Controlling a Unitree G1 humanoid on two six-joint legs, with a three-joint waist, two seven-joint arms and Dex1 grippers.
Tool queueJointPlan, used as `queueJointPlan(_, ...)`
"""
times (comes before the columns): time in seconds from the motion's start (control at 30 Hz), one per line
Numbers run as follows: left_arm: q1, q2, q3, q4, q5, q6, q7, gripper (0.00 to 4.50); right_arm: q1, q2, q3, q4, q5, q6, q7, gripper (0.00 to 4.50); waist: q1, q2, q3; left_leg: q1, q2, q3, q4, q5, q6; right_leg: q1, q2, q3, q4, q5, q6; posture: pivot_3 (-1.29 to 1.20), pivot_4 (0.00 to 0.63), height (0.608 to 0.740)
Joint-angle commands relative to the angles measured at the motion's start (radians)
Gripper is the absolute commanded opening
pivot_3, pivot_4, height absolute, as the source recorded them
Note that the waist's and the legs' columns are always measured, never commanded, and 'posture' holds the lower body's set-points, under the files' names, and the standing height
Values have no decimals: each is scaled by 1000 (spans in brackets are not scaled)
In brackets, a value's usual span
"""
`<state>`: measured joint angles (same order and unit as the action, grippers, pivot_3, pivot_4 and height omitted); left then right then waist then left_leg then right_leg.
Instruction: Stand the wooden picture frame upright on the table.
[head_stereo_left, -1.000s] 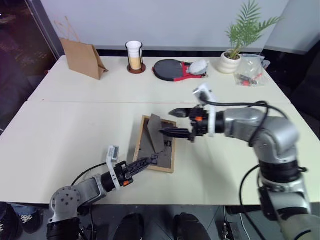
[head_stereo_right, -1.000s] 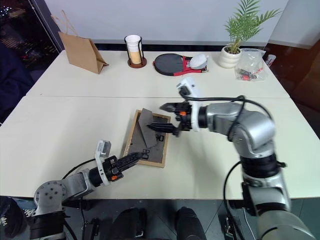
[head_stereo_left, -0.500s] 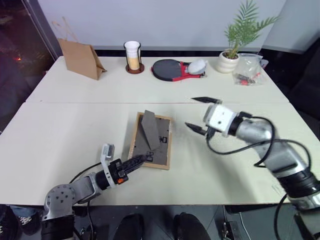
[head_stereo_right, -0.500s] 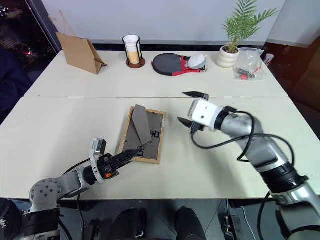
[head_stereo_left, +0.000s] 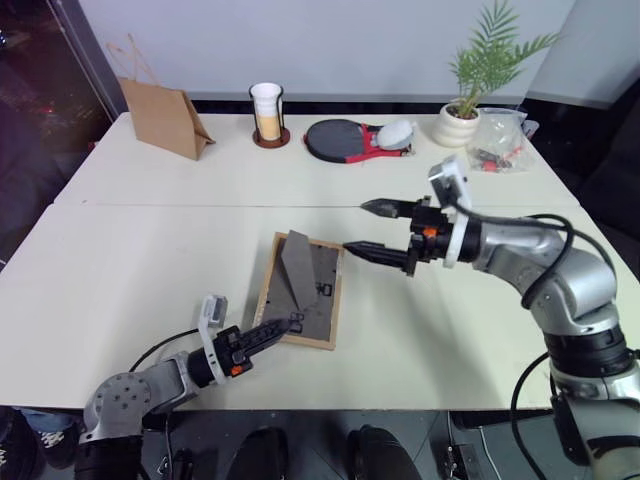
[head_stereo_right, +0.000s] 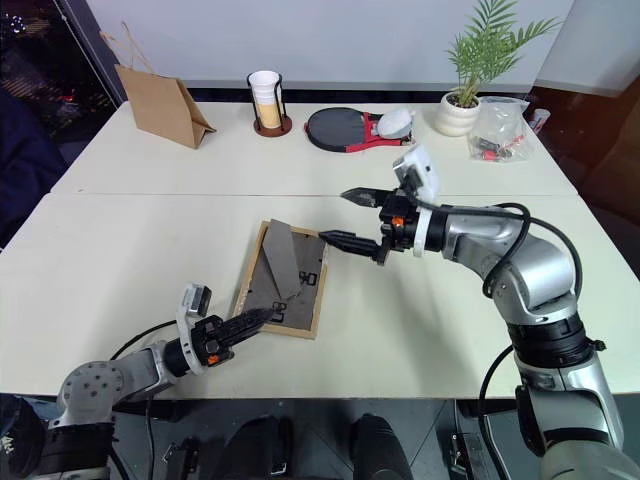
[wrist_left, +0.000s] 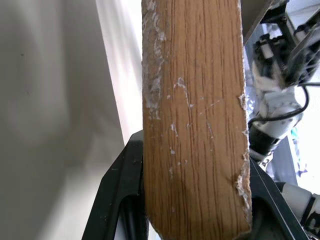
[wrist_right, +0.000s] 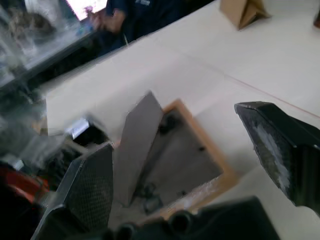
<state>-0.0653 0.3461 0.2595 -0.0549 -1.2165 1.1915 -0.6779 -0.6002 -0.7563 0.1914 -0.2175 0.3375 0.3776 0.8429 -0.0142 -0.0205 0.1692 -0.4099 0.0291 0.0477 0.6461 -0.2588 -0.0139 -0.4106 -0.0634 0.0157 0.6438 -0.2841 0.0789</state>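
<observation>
To stand the wooden picture frame upright, my right gripper next needs to grab its long wooden side edge (head_stereo_left: 336, 296) (wrist_right: 200, 135).
The wooden picture frame (head_stereo_left: 308, 292) is held face down above the table (head_stereo_left: 130, 260), dark back up, its easel stand (head_stereo_left: 297, 268) folded out and raised. My left gripper (head_stereo_left: 268, 333) is shut on the frame's near edge; in the left wrist view the light-wood edge (wrist_left: 195, 125) sits between the black fingers (wrist_left: 117, 190). My right gripper (head_stereo_left: 358, 226) hovers open just off the frame's far right corner, one finger above the other, touching nothing. The right wrist view looks down on the frame (wrist_right: 192, 167) between its spread fingers (wrist_right: 277, 145).
Along the table's far edge stand a brown paper bag (head_stereo_left: 165, 115), a cup in a holder (head_stereo_left: 268, 112), a black and red paddle (head_stereo_left: 345, 138), a potted plant (head_stereo_left: 465, 110) and a clear plastic bag (head_stereo_left: 497, 140). A seam (head_stereo_left: 150, 206) crosses the table.
My right gripper has rolled and drawn off the frame's back to just beyond its right edge, still open. The left gripper keeps its hold on the near edge.
</observation>
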Motion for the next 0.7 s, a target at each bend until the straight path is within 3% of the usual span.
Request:
queueJointPlan(0.03, 0, 8, 25, 13, -42, 5, -37, 1108, 7, -58, 107, 168, -417, -568, -97, 4459, 0, 0, 0, 0, -1, 0, 0, 0, 0, 0, 0, 0, 0, 0, 0, 0, 150, 740)
queueJointPlan(0.23, 1, 25, 39, 53, -74, 26, -67, 1108, -51, -50, 160, 425, -889, -1086, -508, 4459, -6, 0, 0, 0, 0, 2, 2, 1, -1, -1, 1, 2, 2, 0, 0, 0, 150, 740)
queueJointPlan(0.4, -6, 31, 42, 63, -76, 36, -71, 1108, -97, 22, 209, 534, -1101, -1188, -725, 4459, -8, 0, 0, 2, 0, 2, 2, 2, -3, 0, 3, 2, 4, 0, 0, 0, 150, 740)
queueJointPlan(0.7, 34, 71, 52, 70, -62, 35, -138, 1108, -163, 135, 290, 642, -1291, -1206, -922, 4459, -11, 0, 0, 2, 1, 2, 3, 3, -4, 0, 4, 2, 6, 2, 4, 0, 150, 740)
